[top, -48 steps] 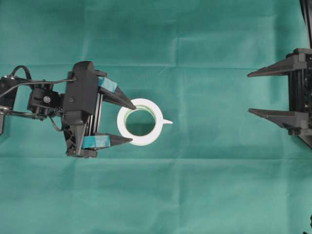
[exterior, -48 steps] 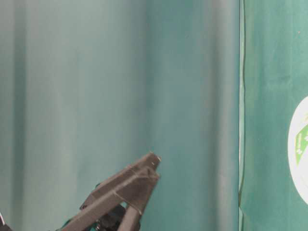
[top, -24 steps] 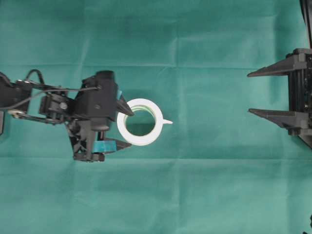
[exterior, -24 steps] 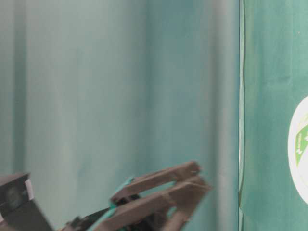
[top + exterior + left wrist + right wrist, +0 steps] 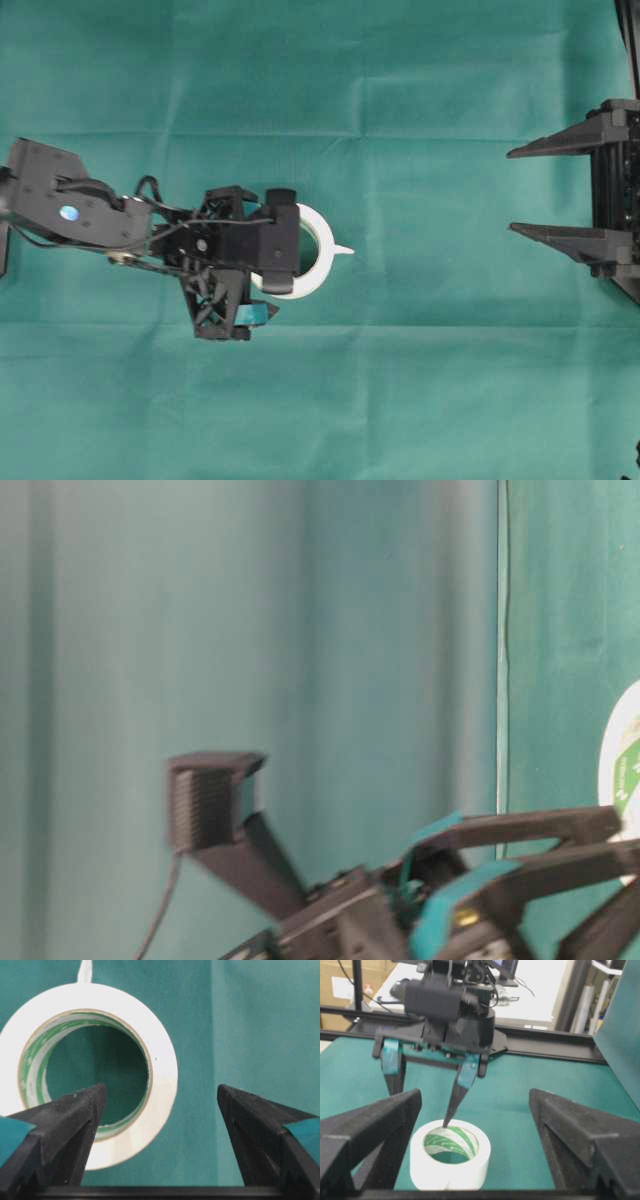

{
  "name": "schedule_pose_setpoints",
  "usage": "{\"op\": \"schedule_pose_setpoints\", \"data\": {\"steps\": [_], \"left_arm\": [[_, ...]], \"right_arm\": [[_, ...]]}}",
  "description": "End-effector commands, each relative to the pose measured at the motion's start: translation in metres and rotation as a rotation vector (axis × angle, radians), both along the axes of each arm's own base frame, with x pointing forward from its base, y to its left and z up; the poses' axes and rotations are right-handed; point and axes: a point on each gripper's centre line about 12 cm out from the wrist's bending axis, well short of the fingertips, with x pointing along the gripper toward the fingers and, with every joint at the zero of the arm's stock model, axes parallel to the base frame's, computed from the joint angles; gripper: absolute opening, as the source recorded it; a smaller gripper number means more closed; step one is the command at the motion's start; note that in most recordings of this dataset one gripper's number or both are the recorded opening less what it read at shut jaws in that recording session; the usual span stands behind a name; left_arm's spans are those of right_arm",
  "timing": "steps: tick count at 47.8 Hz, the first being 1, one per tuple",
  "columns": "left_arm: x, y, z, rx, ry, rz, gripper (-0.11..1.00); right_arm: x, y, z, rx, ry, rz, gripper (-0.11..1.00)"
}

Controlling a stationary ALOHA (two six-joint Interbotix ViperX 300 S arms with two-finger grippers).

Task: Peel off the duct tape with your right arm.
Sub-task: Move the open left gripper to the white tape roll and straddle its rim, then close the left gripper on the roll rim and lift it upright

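Note:
The duct tape's ring point(image 5: 322, 235) is wider than my open fingers. The tape needs to be gripped next by my left gripper, by the side of the ring beside its hollow core point(image 5: 291, 290).
The duct tape point(image 5: 318, 262) lies flat on the green cloth, a white roll with a green-and-white core point(image 5: 451, 1141). Its loose tab point(image 5: 343, 249) points toward the right arm. My left gripper point(image 5: 280, 285), with teal strips on its fingers, stands open and tilted down over the roll's left part. One of its fingers point(image 5: 451, 1102) hovers above the core's hole; the other point(image 5: 394, 1072) is outside the roll. In the left wrist view the roll's wall point(image 5: 162, 1067) runs between those open fingers. My right gripper point(image 5: 513, 190) is open at the right edge, well apart from the roll, holding nothing.
Green cloth point(image 5: 430, 380) covers the table, with fold lines across it. A green backdrop point(image 5: 300, 630) hangs behind. Beyond the table's black frame point(image 5: 545, 1050) are desks, cables and boxes. The left arm's links point(image 5: 70, 205) stretch in from the left.
The left arm has moved right and tipped down over the roll, bringing one finger to the core's rim. The roll and the right arm have not moved.

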Motion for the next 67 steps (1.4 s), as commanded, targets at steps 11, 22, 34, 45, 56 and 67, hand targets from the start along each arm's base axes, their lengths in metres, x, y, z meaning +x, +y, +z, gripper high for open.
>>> {"op": "schedule_pose_setpoints", "data": {"steps": [11, 22, 34, 45, 56, 67], "left_arm": [[0.016, -0.002, -0.01, 0.004, 0.006, -0.005, 0.93], [0.021, -0.003, -0.029, 0.006, 0.018, -0.004, 0.93], [0.025, -0.003, -0.046, 0.007, 0.024, -0.004, 0.93], [0.025, -0.003, -0.05, 0.007, 0.025, -0.004, 0.92], [0.024, -0.003, -0.045, 0.008, 0.031, -0.005, 0.57], [0.02, -0.007, -0.025, 0.015, 0.048, -0.022, 0.22]], "right_arm": [[0.001, 0.0, 0.0, 0.002, -0.005, -0.001, 0.84], [0.001, 0.0, -0.001, 0.002, -0.002, -0.001, 0.84], [0.0, 0.0, -0.003, 0.002, 0.003, -0.001, 0.84], [0.0, 0.0, -0.003, 0.002, 0.005, -0.001, 0.84], [0.0, 0.0, -0.003, 0.002, 0.005, -0.001, 0.84], [0.0, 0.0, -0.003, 0.002, 0.005, -0.001, 0.84]]}}
